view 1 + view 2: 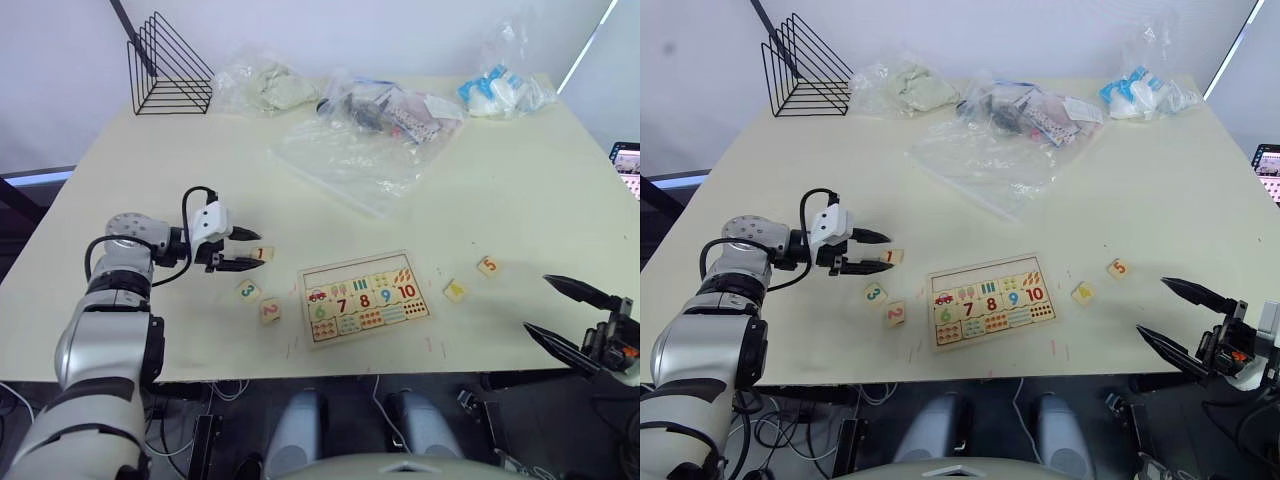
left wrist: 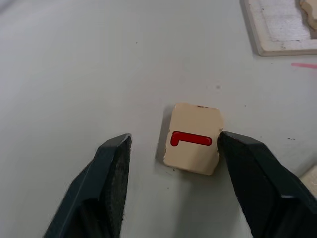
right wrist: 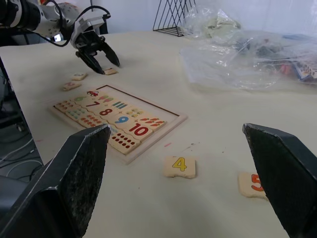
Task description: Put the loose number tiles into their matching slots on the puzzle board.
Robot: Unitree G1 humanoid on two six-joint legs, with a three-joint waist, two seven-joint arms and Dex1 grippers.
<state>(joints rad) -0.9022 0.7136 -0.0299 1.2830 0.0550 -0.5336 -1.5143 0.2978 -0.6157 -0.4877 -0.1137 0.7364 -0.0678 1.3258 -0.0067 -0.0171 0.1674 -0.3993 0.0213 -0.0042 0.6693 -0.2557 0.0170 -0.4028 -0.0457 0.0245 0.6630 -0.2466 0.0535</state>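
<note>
My left gripper should next grab tile 1 by its opposite edges to fill the puzzle board's first slot.
The puzzle board lies flat near the table's front edge, and the matching slots along its top row are bare. My left gripper is open and low over the table, straddling the loose tile 1, which touches one finger. Tile 3 and tile 2 lie just left of the board. Right of the board lie tile 4 and tile 5. My right gripper hovers open and empty off the table's front right, pointing toward those two tiles.
A clear plastic bag lies behind the board, with several filled bags along the far edge. A black wire rack stands at the far left corner. A screen shows at the right edge.
</note>
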